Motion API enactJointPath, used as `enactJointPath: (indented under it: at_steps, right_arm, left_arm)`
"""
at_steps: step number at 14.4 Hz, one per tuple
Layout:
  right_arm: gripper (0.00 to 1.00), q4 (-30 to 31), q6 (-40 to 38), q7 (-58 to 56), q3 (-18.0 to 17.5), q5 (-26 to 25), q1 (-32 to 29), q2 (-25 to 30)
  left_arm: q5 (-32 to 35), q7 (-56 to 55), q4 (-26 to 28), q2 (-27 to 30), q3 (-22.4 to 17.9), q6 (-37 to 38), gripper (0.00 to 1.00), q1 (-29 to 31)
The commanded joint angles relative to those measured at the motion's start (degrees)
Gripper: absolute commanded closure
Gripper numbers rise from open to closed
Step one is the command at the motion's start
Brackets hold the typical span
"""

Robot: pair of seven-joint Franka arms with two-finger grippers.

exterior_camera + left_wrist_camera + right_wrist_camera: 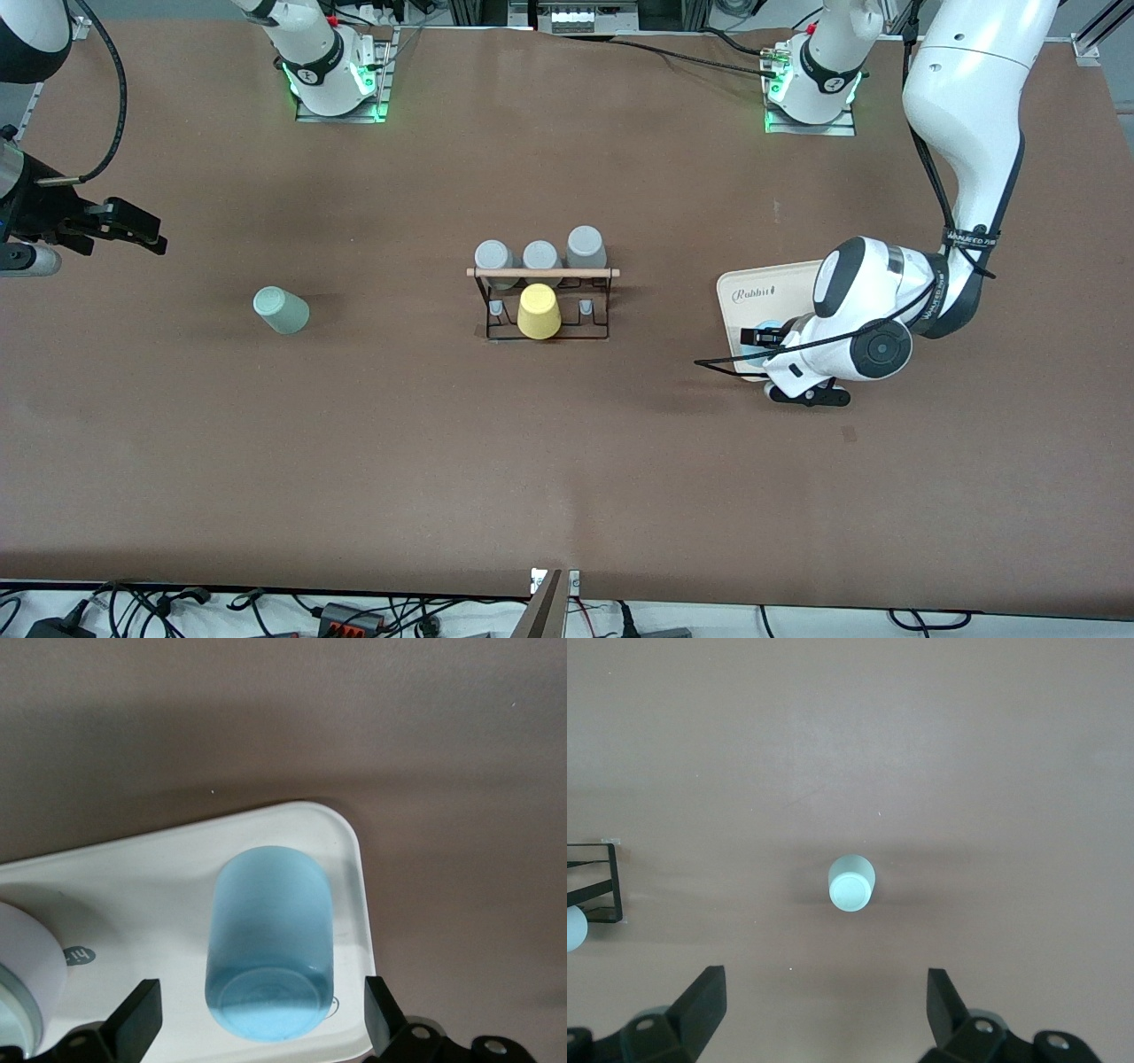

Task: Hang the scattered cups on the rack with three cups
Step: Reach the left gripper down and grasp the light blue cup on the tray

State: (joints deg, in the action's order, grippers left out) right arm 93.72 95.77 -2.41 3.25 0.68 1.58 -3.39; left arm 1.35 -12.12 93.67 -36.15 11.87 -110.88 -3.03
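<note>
My left gripper picks up the light blue cup by its base end next, to hang it on the black wire rack.
A light blue cup lies on the cream tray with its base toward the left wrist camera. My left gripper is open, a finger on each side of the cup and clear of it. In the front view this gripper hangs low over the tray and hides most of the cup. The sage-green cup sits on bare table toward the right arm's end. My right gripper hovers open and empty, away from that cup. The black wire rack with its wooden rod stands mid-table.
A yellow cup sits on the rack's side nearer the front camera. Three grey cups line its side nearer the arm bases. The cream tray is marked with a word in script. A white rounded thing shares the tray beside the blue cup.
</note>
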Motion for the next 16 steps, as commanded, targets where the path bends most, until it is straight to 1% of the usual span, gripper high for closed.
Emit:
enactJointPath:
  at_steps: [1,2,3,4,5,6,8,11,12,13,14,16]
  right_arm:
    - [0.0,-0.4,-0.3,-0.6,-0.1,-0.9,0.1,0.2]
    - [0.0,-0.2,-0.5,-0.6,0.0,-0.9,0.1,0.4]
    - [0.0,0.1,-0.6,-0.6,0.0,-0.9,0.1,0.6]
    - [0.0,0.2,-0.6,-0.6,-0.1,-0.9,0.1,0.6]
    - [0.0,0.3,-0.3,-0.6,0.0,-0.9,0.0,0.6]
    - [0.0,0.3,-0.2,-0.6,0.0,-0.9,0.0,0.7]
    - [0.0,0.8,-0.2,-0.6,0.0,-0.9,0.1,0.8]
    - [0.0,0.9,-0.1,-0.6,0.0,-0.9,-0.2,0.8]
    - [0.0,0.9,-0.1,-0.6,0.0,-0.9,-0.2,0.8]
    - [0.0,0.9,0.0,-0.6,0.0,-0.9,-0.1,0.8]
    - [0.0,0.9,0.0,-0.6,0.0,-0.9,-0.1,0.8]
    - [0.0,0.9,0.4,-0.6,0.0,-0.9,-0.1,0.8]
  left_arm:
    - [1.1,0.6,0.6,-0.7,0.0,-0.8,0.0,0.0]
    - [1.1,0.7,0.5,-0.7,0.0,-0.8,0.11,0.2]
    - [1.1,0.7,0.5,-0.7,0.0,-0.7,0.28,0.2]
    - [1.0,0.6,0.5,-0.7,0.0,-0.7,0.39,0.0]
    - [1.0,0.6,0.5,-0.7,0.0,-0.7,0.44,0.1]
    - [1.0,0.6,0.5,-0.7,0.0,-0.7,0.52,0.0]
    - [1.0,0.5,0.2,-0.4,0.1,-0.6,0.55,0.0]
    - [0.7,0.1,-1.6,1.3,0.3,0.2,0.74,-0.2]
    - [0.4,0.0,-4.1,1.9,1.6,3.4,0.74,-0.8]
    - [0.1,-0.7,-8.6,1.7,2.8,8.8,0.74,-1.7]
    - [-1.0,-2.4,-14.2,1.0,3.1,14.4,0.77,-3.3]
    - [-4.4,-6.8,-20.0,1.1,3.1,20.1,0.81,-6.9]
